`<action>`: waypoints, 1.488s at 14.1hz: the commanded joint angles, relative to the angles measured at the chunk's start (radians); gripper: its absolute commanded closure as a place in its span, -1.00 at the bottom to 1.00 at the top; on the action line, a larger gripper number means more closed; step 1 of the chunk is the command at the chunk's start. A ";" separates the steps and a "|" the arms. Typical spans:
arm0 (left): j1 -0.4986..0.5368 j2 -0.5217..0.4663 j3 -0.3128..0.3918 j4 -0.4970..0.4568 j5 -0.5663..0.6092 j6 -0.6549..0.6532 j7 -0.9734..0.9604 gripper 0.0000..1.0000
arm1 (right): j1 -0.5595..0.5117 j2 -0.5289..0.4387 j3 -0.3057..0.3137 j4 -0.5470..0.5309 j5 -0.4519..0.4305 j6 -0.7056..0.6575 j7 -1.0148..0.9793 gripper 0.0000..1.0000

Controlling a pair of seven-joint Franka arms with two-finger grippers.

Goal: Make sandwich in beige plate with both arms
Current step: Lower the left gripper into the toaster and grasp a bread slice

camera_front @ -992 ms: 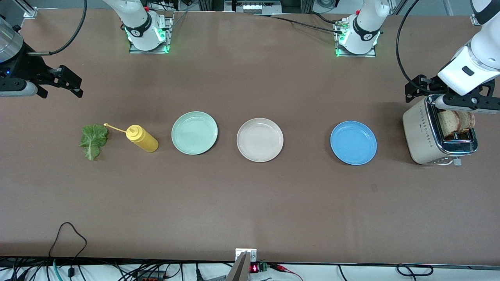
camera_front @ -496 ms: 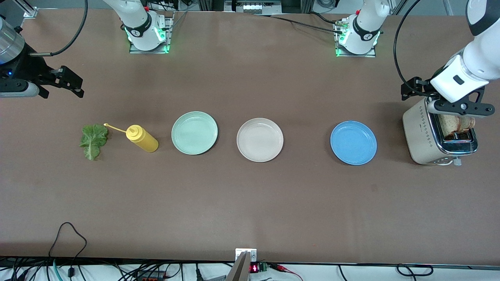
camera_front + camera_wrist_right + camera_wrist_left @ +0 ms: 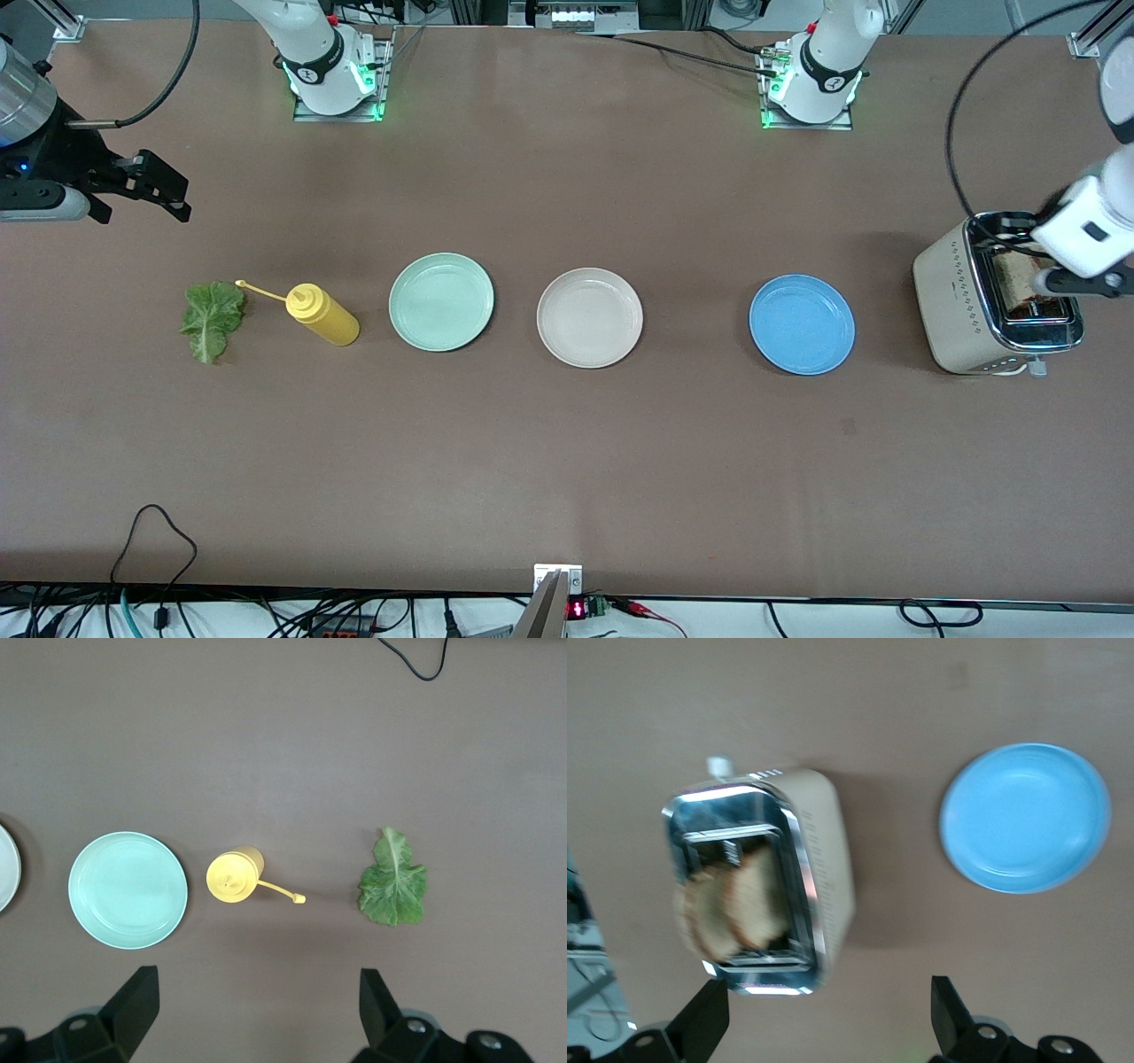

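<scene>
I should next pick up a bread slice with my left gripper by its exposed top crust (image 3: 1017,278), to start the sandwich on the beige plate (image 3: 589,317).
The beige plate (image 3: 589,317) sits bare at the table's middle, between a mint-green plate (image 3: 441,301) and a blue plate (image 3: 802,323). Two bread slices (image 3: 1026,282) stand in the toaster (image 3: 961,301) at the left arm's end; they also show in the left wrist view (image 3: 735,908). A lettuce leaf (image 3: 213,319) lies at the right arm's end and shows in the right wrist view (image 3: 392,881). My left gripper (image 3: 1063,259) hangs open and empty over the toaster (image 3: 824,877). My right gripper (image 3: 173,195) is open and empty in the air at the right arm's end.
A yellow mustard bottle (image 3: 323,315) stands between the lettuce and the mint-green plate, its cap tab toward the lettuce. The blue plate (image 3: 1025,818) lies beside the toaster. Cables run along the table's near edge.
My left arm has swung over the toaster toward the left arm's end of the table. The bread stays in the slots. The right arm has barely moved.
</scene>
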 commanded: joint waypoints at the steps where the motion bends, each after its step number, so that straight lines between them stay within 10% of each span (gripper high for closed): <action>1: 0.103 0.034 -0.007 -0.008 0.024 0.074 0.141 -1.00 | 0.002 -0.021 0.005 -0.017 -0.010 0.001 0.017 -1.00; 16: 0.274 0.036 -0.012 -0.360 -0.062 0.468 0.244 -0.51 | 0.002 -0.021 0.003 -0.023 -0.010 0.002 0.017 -1.00; 21: 0.278 0.031 -0.009 -0.363 -0.062 0.447 0.243 0.99 | 0.002 -0.021 0.003 -0.023 -0.010 0.002 0.017 -1.00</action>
